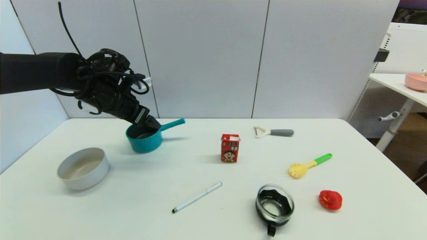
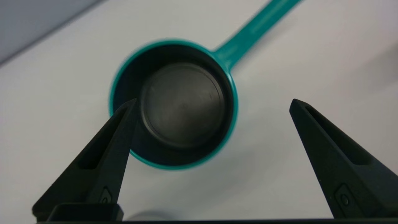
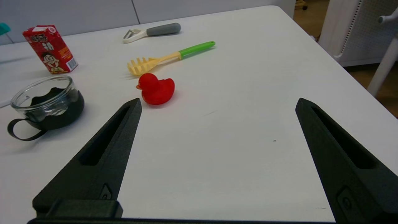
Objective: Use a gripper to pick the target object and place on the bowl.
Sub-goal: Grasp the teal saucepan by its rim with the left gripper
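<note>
The saucepan's round body spreads too wide for the fingers. Next, my left gripper picks up the saucepan by its thin rim (image 1: 160, 135) (image 2: 234, 121).
The teal saucepan (image 1: 144, 140) stands upright at the table's back left, its straight handle pointing right and away. In the left wrist view the saucepan (image 2: 183, 102) shows its dark inside from above. My left gripper (image 1: 151, 124) hangs open just above the pan's far rim; in its own view the left gripper (image 2: 213, 102) has one fingertip (image 2: 124, 118) over the rim and the other over bare table. The off-white bowl (image 1: 83, 168) sits empty at the front left, apart from the pan. My right gripper (image 3: 217, 102) is open and empty above bare table at the right, out of the head view.
On the white table (image 1: 213, 213) are a red juice carton (image 1: 230, 148), a peeler (image 1: 274, 132), a yellow pasta fork with green handle (image 1: 308, 166), a red duck (image 1: 330, 199), a glass pot with black handle (image 1: 275, 205) and a white pen (image 1: 196, 197). A pink bowl (image 1: 416, 81) stands on a side table.
</note>
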`<state>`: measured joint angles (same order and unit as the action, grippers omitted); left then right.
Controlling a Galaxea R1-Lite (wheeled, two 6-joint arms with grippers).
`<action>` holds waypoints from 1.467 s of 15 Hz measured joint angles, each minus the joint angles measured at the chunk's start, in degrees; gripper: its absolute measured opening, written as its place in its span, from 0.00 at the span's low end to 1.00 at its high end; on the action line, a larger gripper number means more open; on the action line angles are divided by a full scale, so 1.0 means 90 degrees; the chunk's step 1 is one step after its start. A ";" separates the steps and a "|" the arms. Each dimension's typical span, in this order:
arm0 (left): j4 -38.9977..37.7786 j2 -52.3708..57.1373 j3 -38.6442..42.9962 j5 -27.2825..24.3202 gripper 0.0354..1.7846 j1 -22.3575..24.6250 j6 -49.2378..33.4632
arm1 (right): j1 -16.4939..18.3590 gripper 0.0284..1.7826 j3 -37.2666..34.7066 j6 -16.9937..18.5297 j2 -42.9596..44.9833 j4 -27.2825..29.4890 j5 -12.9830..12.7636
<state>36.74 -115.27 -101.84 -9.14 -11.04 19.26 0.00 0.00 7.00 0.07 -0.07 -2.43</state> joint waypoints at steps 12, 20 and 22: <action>0.0459 -0.0572 -0.0019 0.0051 0.96 -0.0080 -0.0022 | 0.0000 0.96 0.0000 0.0000 0.0000 0.0000 -0.0003; 0.0073 -0.0983 -0.0037 0.0058 0.96 -0.0156 0.0015 | 0.0000 0.96 0.0000 0.0000 0.0000 0.0000 -0.0003; 0.0085 -0.1031 0.0000 0.0056 0.96 -0.0156 -0.0003 | 0.0000 0.96 0.0000 -0.0003 0.0000 0.0000 -0.0003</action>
<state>37.51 -124.55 -101.84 -8.64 -12.45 19.24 0.00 0.00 6.97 0.07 -0.07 -2.45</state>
